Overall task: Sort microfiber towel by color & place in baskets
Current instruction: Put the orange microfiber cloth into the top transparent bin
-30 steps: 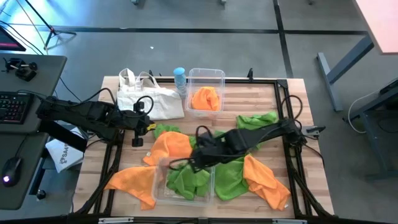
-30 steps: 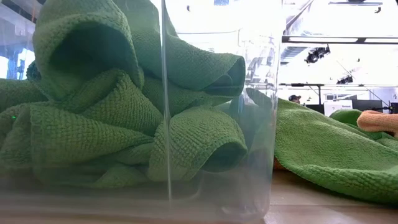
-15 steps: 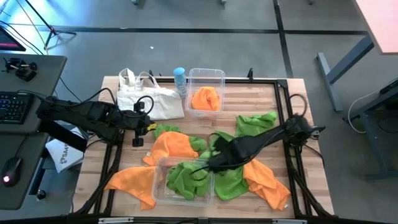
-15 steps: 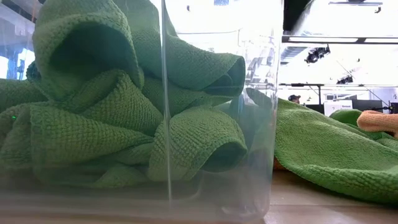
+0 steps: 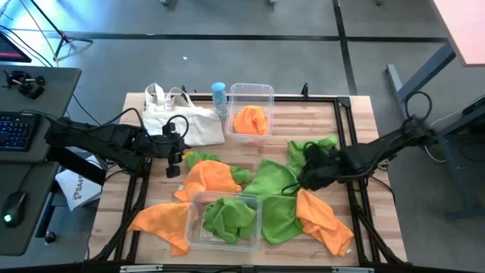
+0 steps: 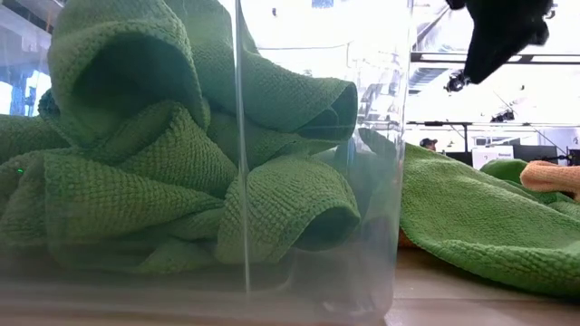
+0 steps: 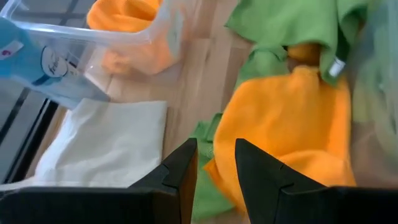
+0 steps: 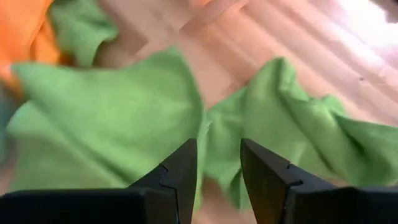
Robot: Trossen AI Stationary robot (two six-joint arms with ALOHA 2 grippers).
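The loose orange towel should be sorted into the far basket (image 5: 251,114), so my left gripper needs to grab it by a fold of its cloth (image 5: 200,177) next.
Green microfiber towels (image 5: 227,216) lie bunched in the near clear basket (image 5: 195,227); they also show in the low view (image 6: 181,163). An orange towel (image 5: 250,120) lies in the far basket (image 5: 250,92). Loose orange towels (image 5: 208,178) (image 5: 159,218) (image 5: 322,220) and green towels (image 5: 271,180) (image 5: 312,146) lie on the table. My right gripper (image 5: 307,176) (image 8: 217,149) is open and empty above the loose green towels (image 8: 124,124). My left gripper (image 5: 173,158) (image 7: 216,149) is open and empty at the table's left, facing an orange towel (image 7: 286,118).
A white canvas tote bag (image 5: 180,121) and a blue bottle (image 5: 218,95) stand at the far left beside the far basket. A black frame rail (image 5: 345,129) runs along the table's right side. A desk with a keyboard (image 5: 15,129) stands left of the table.
My right gripper has drawn back from over the near basket toward the table's right edge and come down. The green towels stay in the basket, and my right gripper has come into view at the top right of the low view.
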